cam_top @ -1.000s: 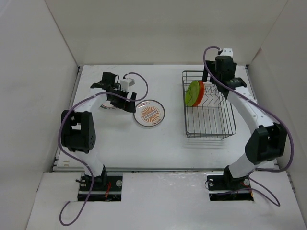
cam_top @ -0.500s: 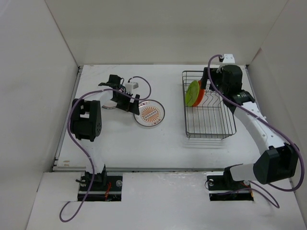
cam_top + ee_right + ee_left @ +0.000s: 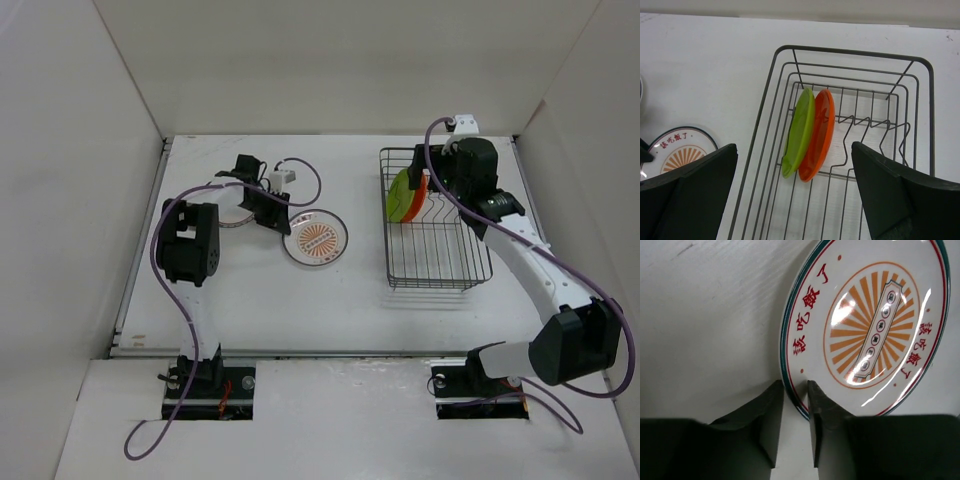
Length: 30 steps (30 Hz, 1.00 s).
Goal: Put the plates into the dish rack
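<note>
The sunburst plate's rim (image 3: 346, 235) is free where my left gripper leaves it, so my right gripper should pinch it there next. Then it can load the plate edgewise into the rack (image 3: 437, 262).
A white plate with an orange sunburst centre (image 3: 316, 241) (image 3: 875, 325) lies on the table left of the dish rack (image 3: 437, 262). My left gripper (image 3: 281, 221) (image 3: 795, 402) is shut on its left rim, one finger over the plate and one outside it. A second white plate with a ringed rim (image 3: 231, 213) lies partly under the left arm. In the rack (image 3: 765, 105) a lime green plate (image 3: 401, 194) (image 3: 800, 132) and an orange plate (image 3: 419, 187) (image 3: 819, 135) stand on edge side by side. My right gripper (image 3: 436, 181) (image 3: 794, 160) hangs open above them.
White walls close in the table on the left, back and right. The rack's near half holds bare wire prongs (image 3: 875, 130). The left arm's cable (image 3: 300, 180) loops over the table behind the sunburst plate.
My left gripper has closed from wide open onto the sunburst plate's rim, and the plate has shifted slightly right. The right arm has swung its elbow outward while its gripper stays over the rack.
</note>
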### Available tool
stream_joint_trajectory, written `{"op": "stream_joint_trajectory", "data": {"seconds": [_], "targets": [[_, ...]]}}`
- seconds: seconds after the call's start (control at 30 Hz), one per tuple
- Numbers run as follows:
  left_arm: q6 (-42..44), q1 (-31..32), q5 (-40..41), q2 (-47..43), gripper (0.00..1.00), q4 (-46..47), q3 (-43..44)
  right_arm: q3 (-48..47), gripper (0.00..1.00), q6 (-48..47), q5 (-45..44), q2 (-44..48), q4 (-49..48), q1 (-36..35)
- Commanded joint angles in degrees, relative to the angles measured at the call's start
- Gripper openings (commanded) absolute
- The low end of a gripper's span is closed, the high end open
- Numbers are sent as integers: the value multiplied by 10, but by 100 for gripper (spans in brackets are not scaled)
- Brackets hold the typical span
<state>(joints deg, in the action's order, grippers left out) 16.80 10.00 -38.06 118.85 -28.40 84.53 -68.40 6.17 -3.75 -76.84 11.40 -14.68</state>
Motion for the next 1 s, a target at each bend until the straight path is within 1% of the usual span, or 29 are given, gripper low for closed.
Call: {"op": "stream_joint_trajectory", "data": {"seconds": [0.0,0.03,0.07,0.1,0.23,0.37,0.4,0.47,0.5,0.53,0.6,0.63,0.7,0.77,0.83,0.87,0.97], "targets": [[-3,4,-5,11,21,-10,12,-1,100,-6,5,9,-37,-9],[-3,4,-5,16,8,-4,19,-1,100,-6,5,4,-37,-9],[-3,4,-5,17,8,-4,19,-1,100,-6,5,4,-37,-9],[-8,4,-5,17,0,-4,19,-1,100,-6,5,4,-37,-9],[-8,4,-5,23,0,-10,32,-1,100,0,12,-8,-42,-14],[-13,9,-29,-20,0,-37,55,-6,100,-19,47,-14,-47,-19],[-13,14,-48,-30,0,-45,62,-6,100,-27,95,-14,-53,-19],[-7,14,-55,-55,0,-52,79,-6,100,-63,173,-19,-71,-19],[0,14,-72,-83,0,-69,85,-6,100,-76,213,-25,-71,-19],[5,19,-78,-98,0,-76,91,-6,100,-87,287,-25,-80,-19],[15,20,-96,-139,0,-90,104,-1,100,-111,346,-42,-95,-19],[32,20,-112,-153,0,-104,104,-1,100,-111,391,-42,-102,-19],[32,20,-119,-188,0,-104,109,5,100,-119,428,-63,-116,-25],[50,20,-137,-205,0,-126,114,5,100,-119,465,-74,-132,-25],[60,20,-148,-224,0,-147,121,5,100,-124,483,-90,-153,-32],[61,25,-154,-230,0,-148,126,5,99,-130,505,-96,-153,-32],[78,25,-178,-249,0,-169,131,-9,99,-143,523,-122,-153,-53]]}}
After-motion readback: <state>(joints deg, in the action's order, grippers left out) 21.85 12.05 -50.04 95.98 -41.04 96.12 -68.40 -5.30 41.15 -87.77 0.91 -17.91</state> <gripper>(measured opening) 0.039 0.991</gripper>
